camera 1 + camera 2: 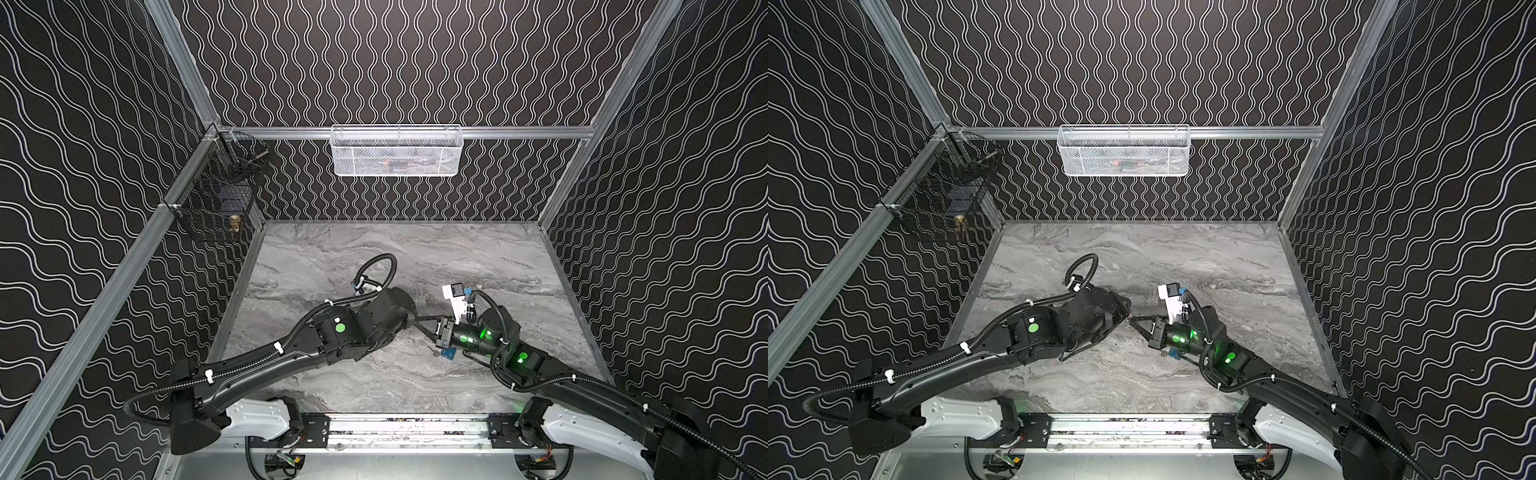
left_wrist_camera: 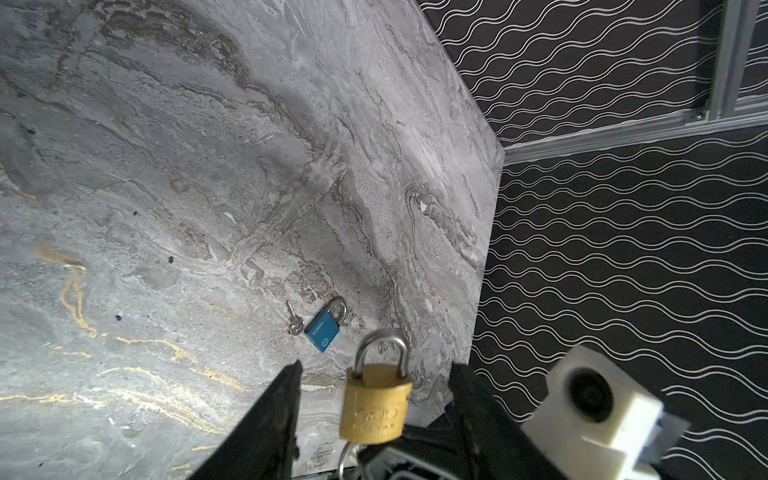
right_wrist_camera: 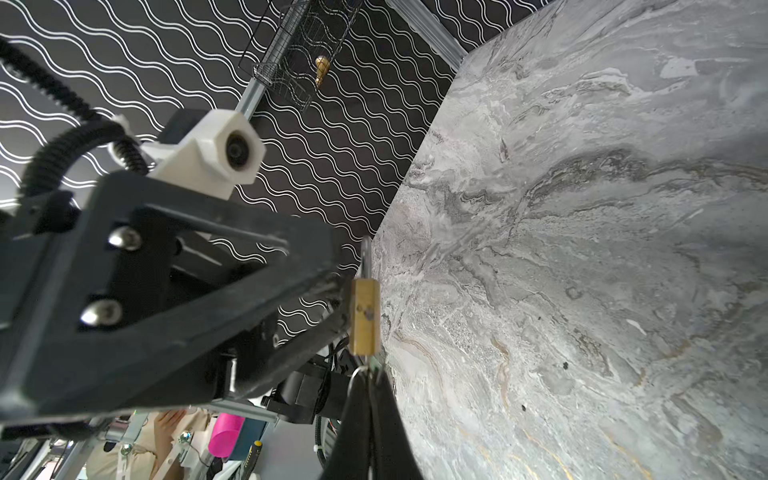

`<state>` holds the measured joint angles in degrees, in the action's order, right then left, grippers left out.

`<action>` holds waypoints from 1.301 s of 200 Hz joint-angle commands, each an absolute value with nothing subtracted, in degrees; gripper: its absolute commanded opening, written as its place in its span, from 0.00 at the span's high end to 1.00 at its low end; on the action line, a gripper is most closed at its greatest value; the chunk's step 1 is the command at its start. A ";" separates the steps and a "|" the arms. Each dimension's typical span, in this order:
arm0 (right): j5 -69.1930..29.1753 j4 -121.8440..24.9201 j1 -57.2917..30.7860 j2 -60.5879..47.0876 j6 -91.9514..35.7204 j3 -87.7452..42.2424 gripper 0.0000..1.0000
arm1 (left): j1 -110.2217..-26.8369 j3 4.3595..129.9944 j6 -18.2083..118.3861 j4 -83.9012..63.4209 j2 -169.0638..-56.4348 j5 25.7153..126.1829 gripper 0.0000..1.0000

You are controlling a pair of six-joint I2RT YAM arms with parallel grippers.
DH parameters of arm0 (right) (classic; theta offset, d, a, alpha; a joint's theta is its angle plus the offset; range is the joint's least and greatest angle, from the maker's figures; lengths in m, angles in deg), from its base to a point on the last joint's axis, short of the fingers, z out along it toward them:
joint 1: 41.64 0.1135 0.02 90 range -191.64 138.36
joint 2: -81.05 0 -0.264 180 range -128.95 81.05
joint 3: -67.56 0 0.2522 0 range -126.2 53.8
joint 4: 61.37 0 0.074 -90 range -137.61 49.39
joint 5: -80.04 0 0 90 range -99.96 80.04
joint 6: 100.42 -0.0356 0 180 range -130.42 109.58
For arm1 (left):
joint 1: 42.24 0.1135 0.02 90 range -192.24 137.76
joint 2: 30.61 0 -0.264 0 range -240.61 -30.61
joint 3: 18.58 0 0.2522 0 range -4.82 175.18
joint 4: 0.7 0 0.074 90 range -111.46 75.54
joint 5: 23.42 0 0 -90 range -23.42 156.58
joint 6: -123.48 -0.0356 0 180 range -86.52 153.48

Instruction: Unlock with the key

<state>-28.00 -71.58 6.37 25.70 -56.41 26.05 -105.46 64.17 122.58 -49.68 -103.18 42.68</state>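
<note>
The brass padlock [image 2: 376, 409] needs to be unlocked with the key [image 2: 345, 458], so my left gripper will grab it by the sides of its body. The shackle and the key stay free.
A brass padlock [image 2: 376, 409] hangs in the air between the two fingers of my left gripper [image 2: 375, 365]. That gripper is open, with a gap on each side of the lock. My right gripper [image 3: 370, 374] is shut on the key, which sits in the bottom of the padlock [image 3: 365, 316]. Only the key's ring [image 2: 344, 457] shows. The steel shackle [image 2: 380, 351] looks seated in the body. In both top views the right gripper [image 1: 416, 319] [image 1: 1130, 319] meets the left wrist over the middle of the marble table [image 1: 519, 266]; the lock is hidden there.
A blue padlock [image 2: 324, 328] and a small loose key [image 2: 293, 320] lie on the table, just under my right wrist in a top view [image 1: 449, 354]. A white mesh basket [image 1: 397, 151] hangs on the back wall. A black wire basket [image 1: 216, 199] hangs on the left wall.
</note>
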 commanded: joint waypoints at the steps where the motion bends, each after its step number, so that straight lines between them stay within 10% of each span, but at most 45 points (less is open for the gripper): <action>1: -26.98 -71.95 6.77 25.60 -54.31 25.14 1.00 | -105.17 64.95 121.31 -49.71 -103.87 43.63 0.45; 177: -19.89 -68.67 8.39 26.04 -43.01 22.12 1.00 | -105.08 66.29 119.15 -47.48 -109.12 53.26 1.00; 260: -13.66 -74.49 10.40 25.65 -37.79 21.68 1.00 | -105.74 65.76 119.65 -43.74 -109.63 61.22 1.00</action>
